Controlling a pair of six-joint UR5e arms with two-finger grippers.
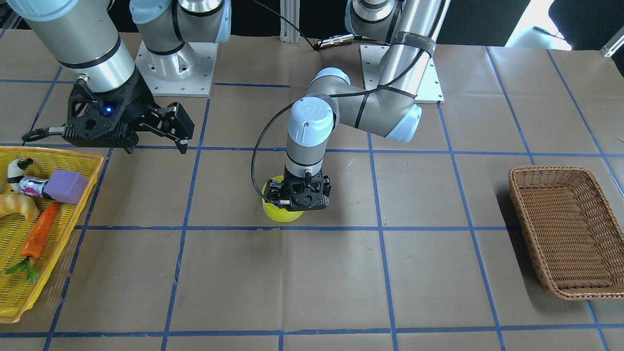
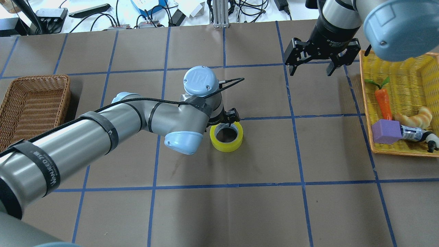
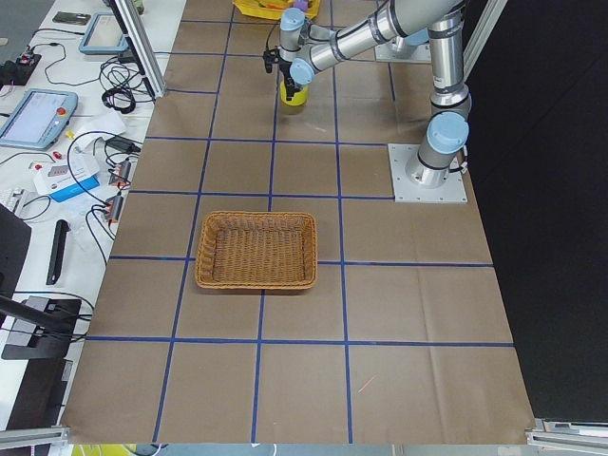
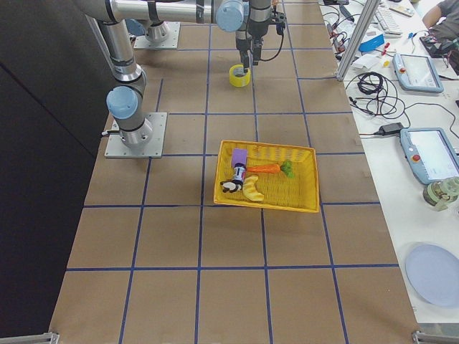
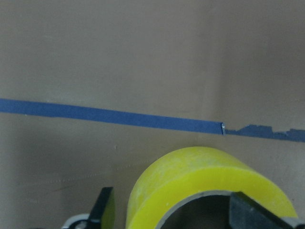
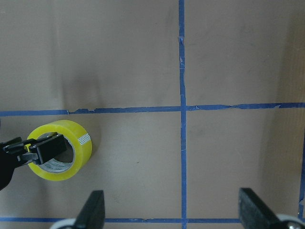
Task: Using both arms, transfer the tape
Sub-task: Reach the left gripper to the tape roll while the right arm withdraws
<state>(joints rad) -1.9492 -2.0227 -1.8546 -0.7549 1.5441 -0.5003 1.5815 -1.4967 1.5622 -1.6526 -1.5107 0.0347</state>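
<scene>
The left gripper grabs the yellow tape roll by its ring side (image 1: 294,215) next, to transfer the roll into the wicker basket (image 1: 570,234).
The yellow tape roll (image 1: 280,214) lies flat on the brown paper near the table's middle, hole up; it also shows in the overhead view (image 2: 226,144). My left gripper (image 1: 297,197) is down on it and open. In the left wrist view one finger (image 5: 104,212) is outside the tape (image 5: 205,171) and the other (image 5: 257,214) is inside the core, so they straddle its wall. My right gripper (image 2: 311,68) is open and empty, raised near the yellow basket. Its wrist view shows the tape (image 6: 81,143) at lower left.
A yellow basket (image 2: 365,103) on the robot's right holds a carrot (image 2: 383,103), a purple block (image 2: 386,132), a croissant (image 2: 413,118) and a small toy. An empty wicker basket (image 2: 34,79) stands on the robot's left. Blue tape lines grid the paper.
</scene>
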